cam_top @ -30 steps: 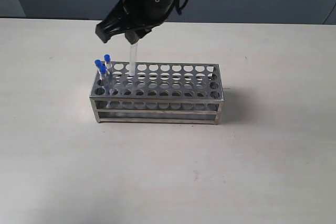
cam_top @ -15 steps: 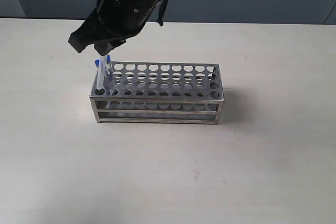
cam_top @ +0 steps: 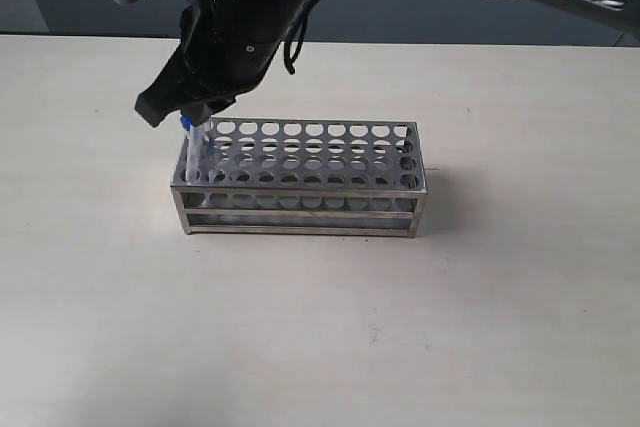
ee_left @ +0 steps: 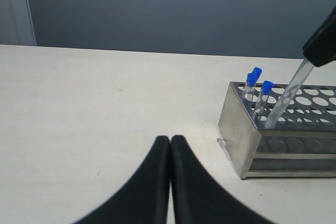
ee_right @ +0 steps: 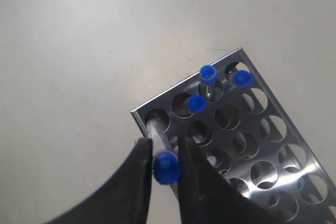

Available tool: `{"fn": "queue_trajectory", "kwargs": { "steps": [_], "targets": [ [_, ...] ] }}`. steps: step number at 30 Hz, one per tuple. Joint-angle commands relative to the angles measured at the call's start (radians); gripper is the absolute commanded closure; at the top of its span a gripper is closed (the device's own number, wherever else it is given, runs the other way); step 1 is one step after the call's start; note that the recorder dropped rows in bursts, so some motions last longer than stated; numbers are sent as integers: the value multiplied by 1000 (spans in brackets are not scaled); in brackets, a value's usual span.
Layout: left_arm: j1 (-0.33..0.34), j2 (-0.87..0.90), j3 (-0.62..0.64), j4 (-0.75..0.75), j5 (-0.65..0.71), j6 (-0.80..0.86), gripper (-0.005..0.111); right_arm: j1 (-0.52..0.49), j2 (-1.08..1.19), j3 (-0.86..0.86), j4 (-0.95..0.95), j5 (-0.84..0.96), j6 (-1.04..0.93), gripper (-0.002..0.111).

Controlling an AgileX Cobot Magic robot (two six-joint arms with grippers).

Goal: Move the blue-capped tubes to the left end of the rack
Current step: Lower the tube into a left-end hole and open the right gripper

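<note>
The tube's lower end is still high at the opening of the rack's front corner hole, so my right gripper needs to keep holding the tube until it is lower.
The silver rack stands mid-table. My right gripper has reached across to its left end and is shut on a blue-capped tube, just under the cap. That tube leans, its lower end inside the front corner hole of the rack. Three other blue-capped tubes stand in holes at the same end, also seen as caps. My left gripper is shut and empty, low over the table, left of the rack.
The right arm's black body hangs over the rack's left half and hides most caps in the exterior view. The rack's other holes hold nothing. Bare light tabletop surrounds the rack.
My right gripper carried the tube leftward from above the rack's left-middle holes to the left end, then lowered it so its tip sits in the corner hole.
</note>
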Motion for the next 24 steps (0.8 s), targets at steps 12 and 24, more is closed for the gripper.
{"fn": "queue_trajectory", "kwargs": {
  "steps": [12,24],
  "targets": [
    [-4,-5,-3,2,-9,0,106,0,56,-7,39,-88,-74,109],
    [-4,-5,-3,2,-9,0,106,23,118,-7,82,-106,-110,109]
  ]
}}
